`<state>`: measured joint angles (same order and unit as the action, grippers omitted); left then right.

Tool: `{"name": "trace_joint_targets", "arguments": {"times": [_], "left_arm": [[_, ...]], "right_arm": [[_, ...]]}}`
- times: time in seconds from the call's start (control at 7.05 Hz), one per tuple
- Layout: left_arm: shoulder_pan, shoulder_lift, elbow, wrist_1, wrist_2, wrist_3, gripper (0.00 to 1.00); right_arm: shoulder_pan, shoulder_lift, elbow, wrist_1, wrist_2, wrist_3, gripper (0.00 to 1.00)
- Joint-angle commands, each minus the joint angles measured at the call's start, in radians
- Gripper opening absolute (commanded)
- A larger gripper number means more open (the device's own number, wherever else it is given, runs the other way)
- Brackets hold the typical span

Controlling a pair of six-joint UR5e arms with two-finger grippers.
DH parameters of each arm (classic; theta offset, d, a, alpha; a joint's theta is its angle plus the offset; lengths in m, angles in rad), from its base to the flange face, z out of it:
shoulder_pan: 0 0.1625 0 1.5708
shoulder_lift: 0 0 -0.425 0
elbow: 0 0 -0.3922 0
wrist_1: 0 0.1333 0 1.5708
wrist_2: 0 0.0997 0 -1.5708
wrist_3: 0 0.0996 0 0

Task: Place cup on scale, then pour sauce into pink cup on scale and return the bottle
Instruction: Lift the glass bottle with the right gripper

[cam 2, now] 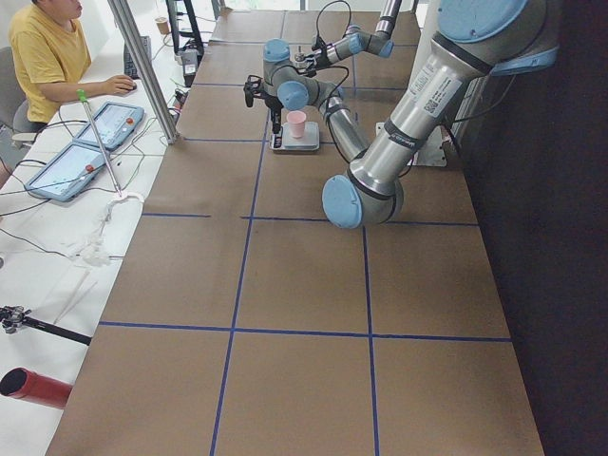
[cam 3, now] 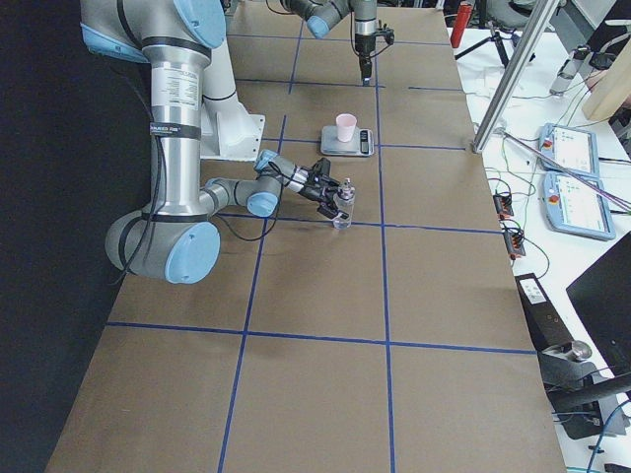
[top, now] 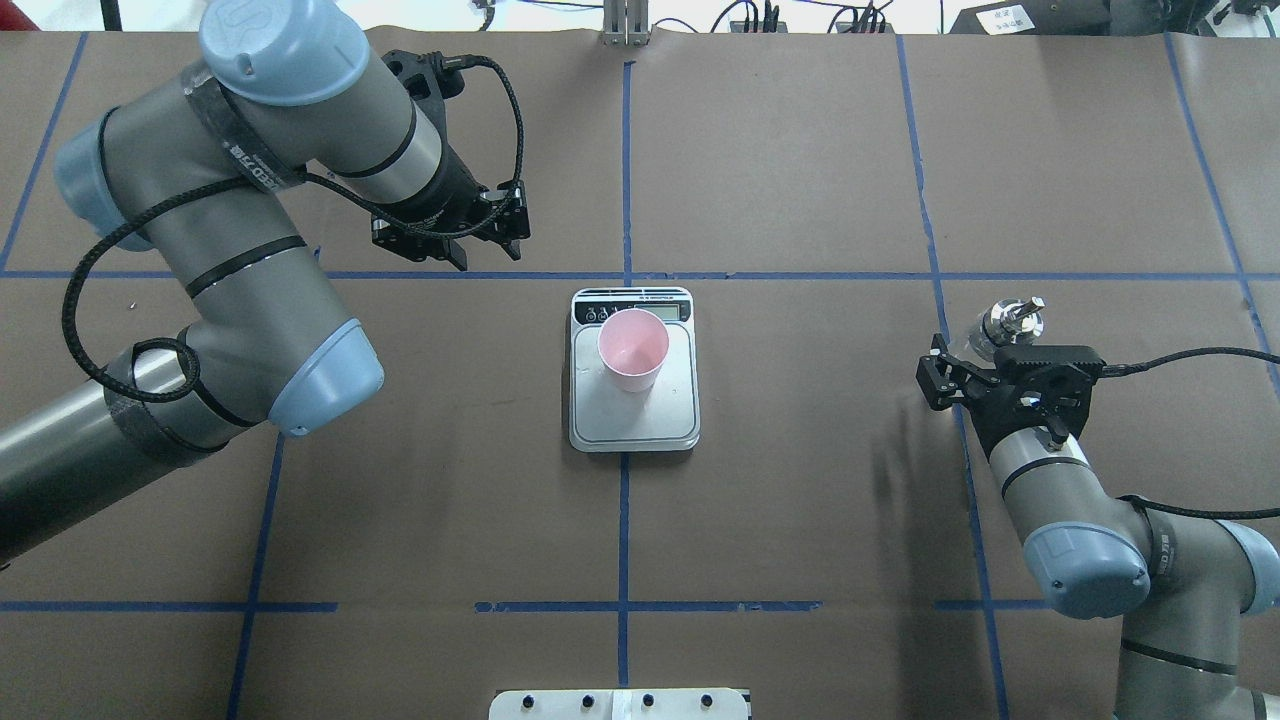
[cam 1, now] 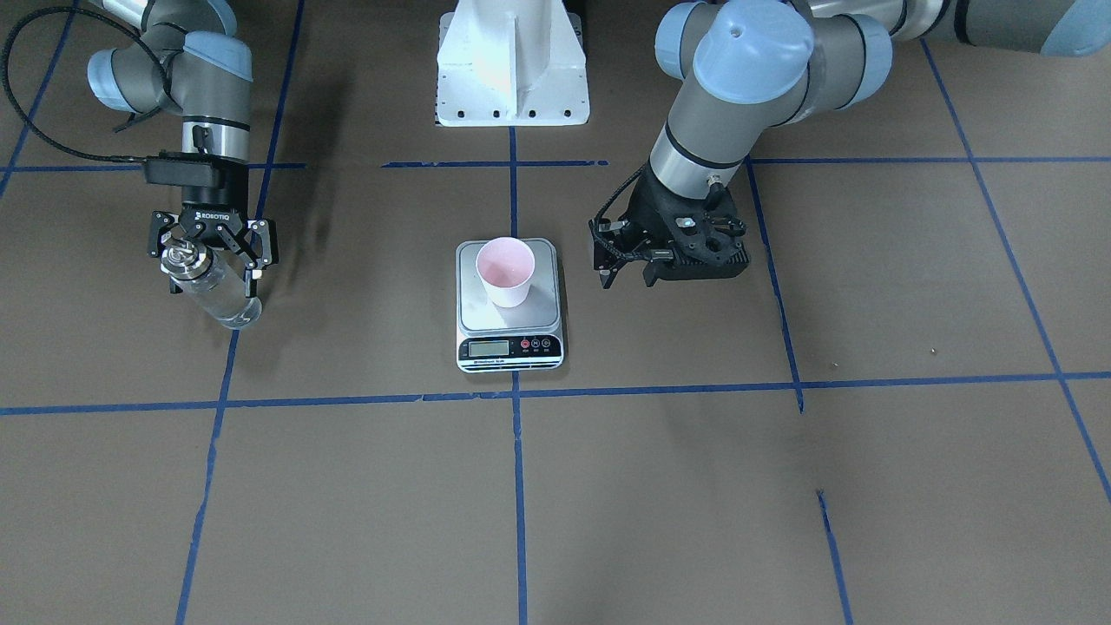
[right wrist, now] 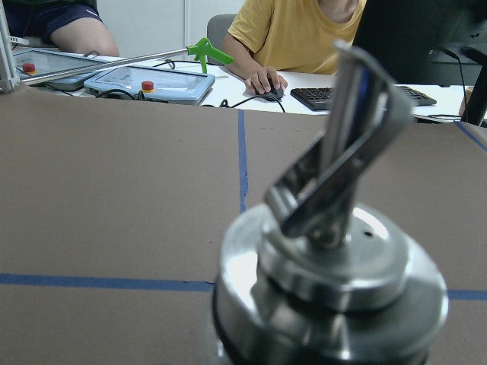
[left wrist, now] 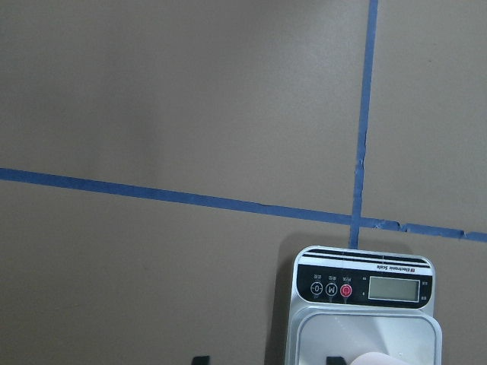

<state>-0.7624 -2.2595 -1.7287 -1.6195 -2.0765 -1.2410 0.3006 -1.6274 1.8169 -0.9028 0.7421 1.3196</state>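
Next, my right gripper grabs the glass bottle by its body below the silver cap (cam 1: 222, 288) to pour sauce into the pink cup (cam 1: 505, 271).
The pink cup (cam 1: 505, 271) stands upright on the scale (cam 1: 509, 348) at the table's middle; it also shows in the overhead view (top: 632, 350) on the scale's steel platform (top: 633, 425). The glass bottle (cam 1: 213, 291) with its silver cap stands on the table on the robot's right side. My right gripper (cam 1: 211, 252) is at the bottle's neck, its fingers spread either side and seemingly apart from the glass. The right wrist view is filled by the bottle's cap and spout (right wrist: 327, 281). My left gripper (top: 485, 252) is open and empty, off to the side of the scale, on the robot's left.
The robot's white base (cam 1: 512, 69) stands at the table edge behind the scale. Blue tape lines grid the brown table. An operator in a yellow shirt (cam 2: 47, 52) sits at a side desk with tablets (cam 2: 90, 142), off the table.
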Motion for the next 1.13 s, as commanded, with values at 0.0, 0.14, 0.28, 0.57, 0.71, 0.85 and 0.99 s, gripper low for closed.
{"name": "trace_joint_targets", "arguments": {"times": [0.0, 0.14, 0.28, 0.57, 0.71, 0.85, 0.99], "left_arm": [[0.0, 0.0, -0.002, 0.001, -0.001, 0.0, 0.6], [0.0, 0.0, -0.002, 0.001, -0.001, 0.0, 0.6], [0.0, -0.002, -0.003, 0.003, -0.001, 0.0, 0.6], [0.0, -0.002, -0.006, 0.006, -0.002, 0.0, 0.6], [0.0, -0.002, -0.006, 0.006, -0.002, 0.0, 0.6], [0.0, -0.002, -0.011, 0.006, -0.002, -0.002, 0.6], [-0.003, 0.0, -0.02, 0.006, -0.002, 0.0, 0.6]], "right_arm": [[0.0, 0.017, -0.059, 0.062, 0.0, -0.002, 0.91], [0.0, 0.026, -0.091, 0.129, -0.001, -0.052, 0.9], [0.002, 0.04, -0.094, 0.163, -0.003, -0.086, 0.55], [0.003, 0.04, -0.106, 0.168, -0.003, -0.088, 0.0], [0.005, 0.04, -0.094, 0.171, -0.001, -0.095, 0.0], [0.009, 0.04, -0.062, 0.17, -0.004, -0.161, 0.0], [0.027, 0.055, -0.05, 0.156, -0.004, -0.174, 0.0]]}}
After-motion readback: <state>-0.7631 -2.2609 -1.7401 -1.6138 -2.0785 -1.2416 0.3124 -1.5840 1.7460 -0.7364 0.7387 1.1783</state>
